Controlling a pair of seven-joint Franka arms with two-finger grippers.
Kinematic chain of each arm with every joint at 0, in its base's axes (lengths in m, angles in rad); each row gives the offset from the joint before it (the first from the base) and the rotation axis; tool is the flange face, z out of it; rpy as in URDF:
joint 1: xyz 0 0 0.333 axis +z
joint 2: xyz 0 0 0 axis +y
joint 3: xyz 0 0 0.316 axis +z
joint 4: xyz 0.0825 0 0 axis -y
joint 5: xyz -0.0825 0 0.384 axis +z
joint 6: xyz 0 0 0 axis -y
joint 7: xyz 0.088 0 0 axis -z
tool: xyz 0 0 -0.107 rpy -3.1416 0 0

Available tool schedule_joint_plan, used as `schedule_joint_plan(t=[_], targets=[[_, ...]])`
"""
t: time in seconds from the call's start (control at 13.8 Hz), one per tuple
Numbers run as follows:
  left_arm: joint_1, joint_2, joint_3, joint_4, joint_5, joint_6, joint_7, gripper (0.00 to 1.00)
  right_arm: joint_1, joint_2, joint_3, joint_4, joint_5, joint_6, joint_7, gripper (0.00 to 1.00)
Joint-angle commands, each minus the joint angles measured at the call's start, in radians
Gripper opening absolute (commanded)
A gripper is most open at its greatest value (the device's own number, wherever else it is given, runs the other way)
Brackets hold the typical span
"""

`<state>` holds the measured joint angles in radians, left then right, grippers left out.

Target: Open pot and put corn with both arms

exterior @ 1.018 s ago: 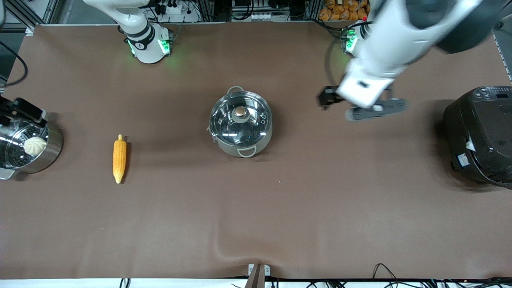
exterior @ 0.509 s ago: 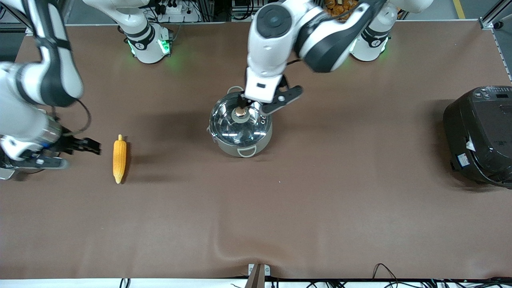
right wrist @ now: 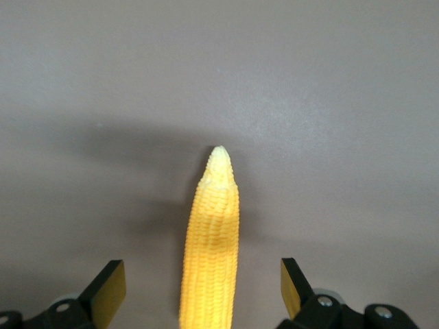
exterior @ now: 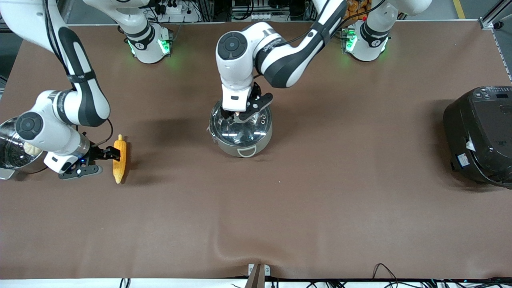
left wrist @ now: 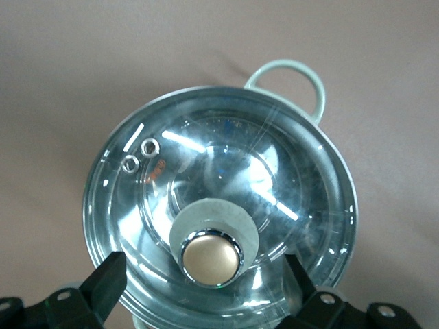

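The corn should go into the pot my left gripper is about to uncover, so my right gripper first needs to grab the corn by the thick body below its tapered tip (exterior: pixel 119 159).
The steel pot (exterior: pixel 256 141) stands mid-table with its glass lid (exterior: pixel 236 134) on. My left gripper (exterior: pixel 239 116) is just over the lid. In the left wrist view the gripper (left wrist: pixel 206 284) is open, its fingers (left wrist: pixel 108 279) on either side of the tan knob (left wrist: pixel 211 255) and apart from it. The yellow corn (exterior: pixel 119 162) lies on the table toward the right arm's end. My right gripper (exterior: pixel 113 154) is low at the corn. In the right wrist view the gripper (right wrist: pixel 202 291) is open and straddles the corn (right wrist: pixel 211 240) without touching it.
A steel steamer pot (exterior: pixel 9 154) with a white bun (exterior: pixel 29 149) stands at the table edge at the right arm's end, close to the right arm. A large black rice cooker (exterior: pixel 480 136) stands at the left arm's end.
My left gripper has come down closer over the lid knob. My right gripper has moved from beside the corn to astride it.
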<state>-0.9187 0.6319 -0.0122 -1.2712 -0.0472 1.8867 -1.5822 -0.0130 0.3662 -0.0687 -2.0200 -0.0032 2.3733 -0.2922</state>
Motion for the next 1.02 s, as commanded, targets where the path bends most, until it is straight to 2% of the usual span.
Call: schedule_joint_plan(t=[0.0,0.29,0.95], targets=[[-0.008,0.02,0.018,0.036,0.001,-0.004,-0.016,1.0,-0.013,0.043,0.009,-0.022,0.002,0.041,-0.027,1.0],[-0.017,0.043,0.017,0.03,0.006,-0.006,-0.016,1.0,-0.022,0.1,0.009,-0.04,0.002,0.098,-0.062,1.0],[-0.032,0.06,0.015,0.016,0.01,-0.006,-0.038,1.0,-0.047,0.103,0.015,-0.063,0.032,0.095,-0.102,1.0]])
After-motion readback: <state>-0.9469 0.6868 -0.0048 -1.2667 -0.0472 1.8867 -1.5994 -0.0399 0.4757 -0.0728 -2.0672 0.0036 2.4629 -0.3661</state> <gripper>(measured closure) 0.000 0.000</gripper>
